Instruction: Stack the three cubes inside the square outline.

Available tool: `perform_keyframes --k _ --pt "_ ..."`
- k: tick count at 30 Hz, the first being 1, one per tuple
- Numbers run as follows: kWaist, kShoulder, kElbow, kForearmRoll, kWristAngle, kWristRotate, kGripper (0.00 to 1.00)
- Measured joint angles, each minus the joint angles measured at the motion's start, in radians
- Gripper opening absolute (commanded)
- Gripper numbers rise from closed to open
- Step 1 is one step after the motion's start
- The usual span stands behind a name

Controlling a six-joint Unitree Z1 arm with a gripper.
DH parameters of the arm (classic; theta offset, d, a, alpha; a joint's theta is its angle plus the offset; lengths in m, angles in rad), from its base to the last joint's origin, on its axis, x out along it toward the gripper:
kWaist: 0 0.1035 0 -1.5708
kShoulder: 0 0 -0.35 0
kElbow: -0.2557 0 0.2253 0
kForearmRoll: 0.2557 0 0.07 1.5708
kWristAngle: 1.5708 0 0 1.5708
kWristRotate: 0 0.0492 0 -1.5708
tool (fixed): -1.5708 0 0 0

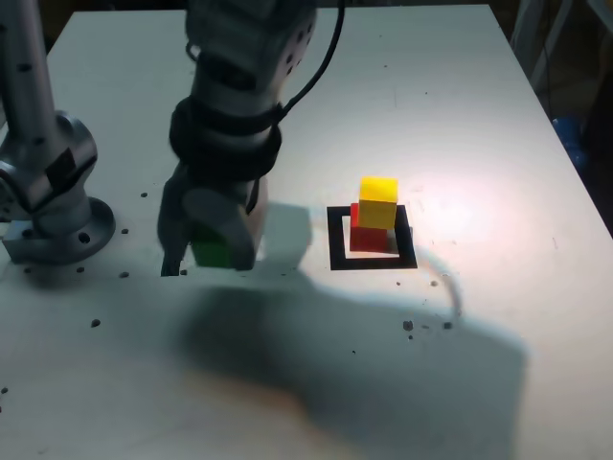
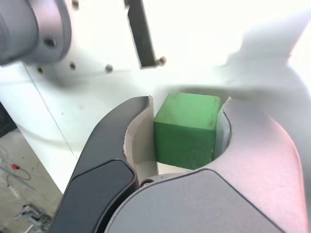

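Observation:
I should move the green cube [image 1: 212, 252] onto the yellow cube's top [image 1: 378, 187] before I open my gripper. The green cube is outside the outline.
The green cube [image 2: 187, 128] sits between my gripper's two jaws, which press on both of its sides; my gripper [image 2: 187, 133] is shut on it. In the exterior view the green cube [image 1: 212, 252] shows low between the fingers, above the table surface, with my gripper [image 1: 213, 247] left of the outline. The yellow cube [image 1: 378, 200] rests on the red cube [image 1: 364, 234], slightly offset, inside the square outline [image 1: 372, 259] of black tape.
The arm's grey base [image 1: 53, 206] stands at the exterior view's left. A black cable runs from the wrist toward the table's far side. Small dark specks [image 1: 426, 326] dot the white table. A straight black tape strip [image 2: 142, 34] shows in the wrist view.

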Motion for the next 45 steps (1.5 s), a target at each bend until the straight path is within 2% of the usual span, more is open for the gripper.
perform_keyframes --k 3,6,15,25,45 --pt "0.067 0.003 -0.091 0.074 0.032 0.083 0.29" --pt "0.141 0.017 -0.174 0.123 0.047 0.157 0.29" --pt "0.281 0.1 -0.351 0.17 0.069 0.314 0.29" --pt "0.33 0.193 -0.523 0.209 0.112 0.378 0.29" --pt "0.323 0.264 -0.623 0.221 0.114 0.39 0.29"
